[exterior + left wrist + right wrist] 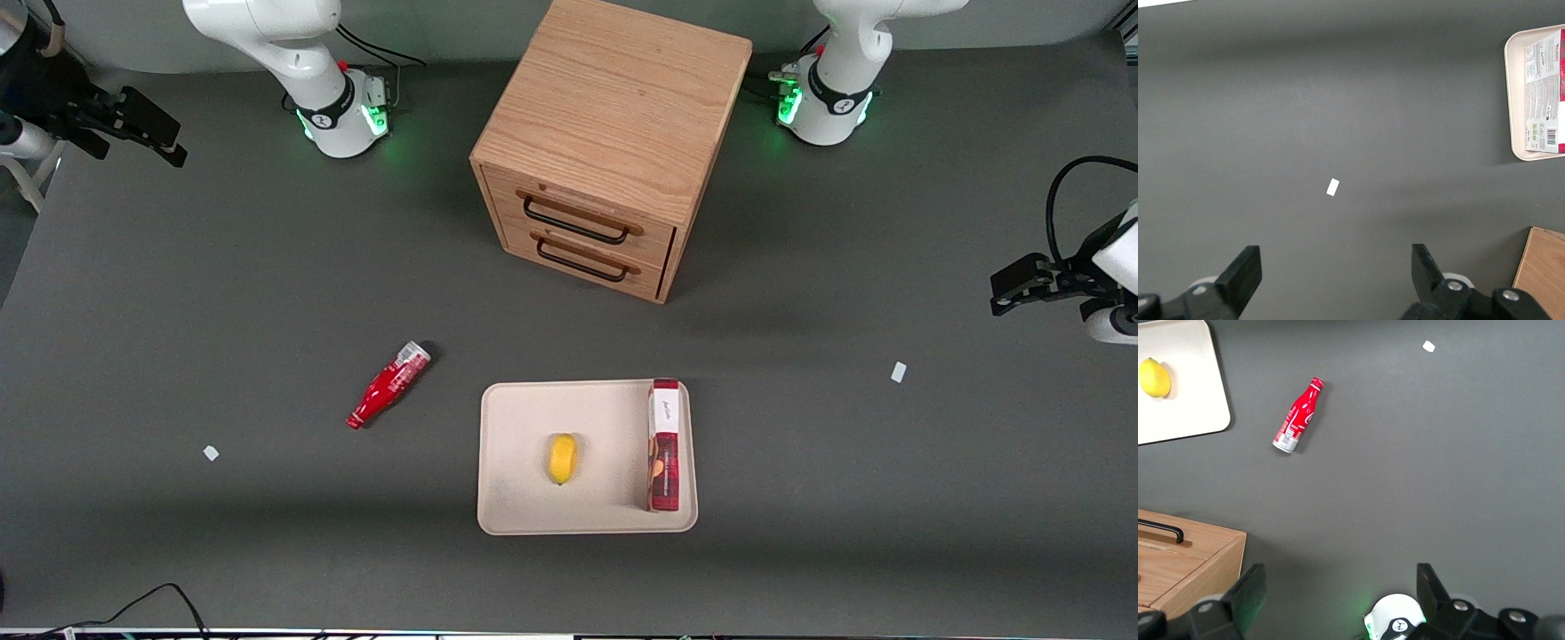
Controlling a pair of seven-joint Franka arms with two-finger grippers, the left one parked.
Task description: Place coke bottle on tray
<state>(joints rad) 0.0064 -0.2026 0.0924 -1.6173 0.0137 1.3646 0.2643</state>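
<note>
The right gripper next needs to pick up the coke bottle (388,384) by its lower body near the silvery base, so that it can place it on the tray.
The coke bottle (388,384) is small and red with a red cap and a silvery base. It lies on its side on the dark table, beside the tray on the working arm's side; it also shows in the right wrist view (1298,417). The tray (516,444) is flat, beige and rectangular, nearer the front camera than the wooden cabinet; one corner shows in the right wrist view (1185,400). My right gripper (164,142) hangs high at the working arm's end of the table, well away from the bottle. It is open and empty (1338,593).
A yellow lemon (562,458) and a red and white box (665,444) lie on the tray. A wooden two-drawer cabinet (605,151) stands mid-table, farther from the front camera. Small white scraps (211,452) (899,372) lie on the table.
</note>
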